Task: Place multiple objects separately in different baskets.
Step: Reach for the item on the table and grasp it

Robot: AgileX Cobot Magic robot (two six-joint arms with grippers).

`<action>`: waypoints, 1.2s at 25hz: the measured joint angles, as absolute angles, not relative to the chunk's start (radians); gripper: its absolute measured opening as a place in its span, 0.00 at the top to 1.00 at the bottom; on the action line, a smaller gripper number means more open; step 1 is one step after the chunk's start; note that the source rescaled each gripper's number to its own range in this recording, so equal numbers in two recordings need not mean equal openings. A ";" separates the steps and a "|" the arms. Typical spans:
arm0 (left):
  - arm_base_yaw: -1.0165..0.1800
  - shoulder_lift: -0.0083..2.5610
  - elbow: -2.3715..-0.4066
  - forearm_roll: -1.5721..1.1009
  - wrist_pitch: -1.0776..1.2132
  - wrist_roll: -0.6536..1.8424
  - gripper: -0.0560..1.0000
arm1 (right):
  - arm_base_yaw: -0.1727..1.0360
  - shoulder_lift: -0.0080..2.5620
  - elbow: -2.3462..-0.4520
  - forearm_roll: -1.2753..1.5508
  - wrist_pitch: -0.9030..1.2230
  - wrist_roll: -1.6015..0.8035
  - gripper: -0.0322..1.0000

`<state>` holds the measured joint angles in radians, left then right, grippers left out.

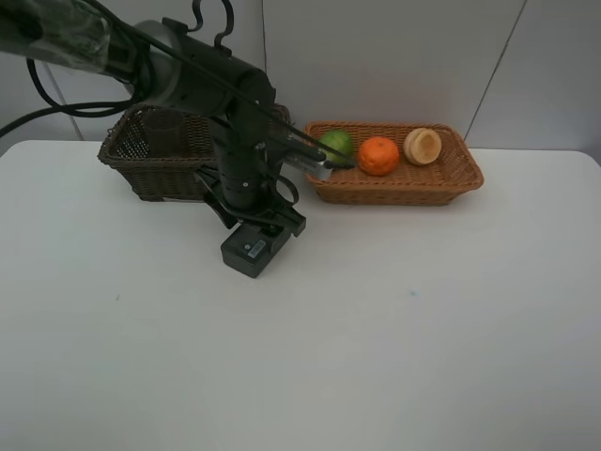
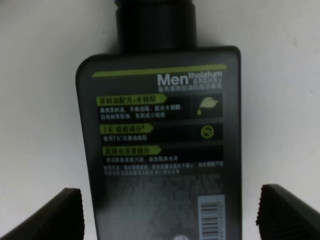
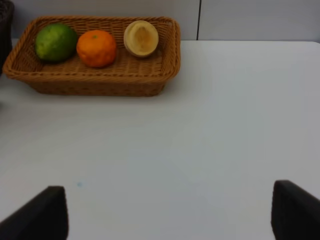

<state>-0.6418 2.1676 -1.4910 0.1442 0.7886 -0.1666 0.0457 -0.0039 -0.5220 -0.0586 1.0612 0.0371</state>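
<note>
My left gripper first moves lower, only then closes on the bottle, since both fingers hover over the white table, higher than the bottle's side edges.
In the left wrist view, the flat dark-green bottle (image 2: 160, 145) with a black cap (image 2: 155, 22) lies on the white table. My left gripper (image 2: 170, 215) stands open over its lower end, one finger on each side with a gap to the bottle. In the high view the left arm (image 1: 239, 150) partly hides the bottle. The orange-tan basket (image 1: 404, 185) holds a green fruit (image 1: 336, 143), an orange (image 1: 378, 156) and a pale peach round fruit (image 1: 423, 146). My right gripper (image 3: 170, 215) is open over bare table, holding nothing.
The dark brown basket (image 1: 150, 155) stands at the back left, just behind the left arm. The right wrist view shows the tan basket (image 3: 100, 82) with its three fruits, far ahead of the right fingers. A white wall rises behind the table.
</note>
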 joint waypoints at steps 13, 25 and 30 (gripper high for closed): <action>-0.642 2.186 -1.491 0.143 0.784 -0.166 0.38 | 0.046 -0.004 -0.522 -0.059 1.061 0.037 0.17; -0.641 2.225 -1.491 0.143 0.765 -0.166 0.38 | 0.046 -0.004 -0.522 -0.059 1.061 0.037 0.17; -0.641 2.240 -1.491 0.146 0.740 -0.166 0.38 | 0.046 -0.004 -0.522 -0.059 1.061 0.037 0.17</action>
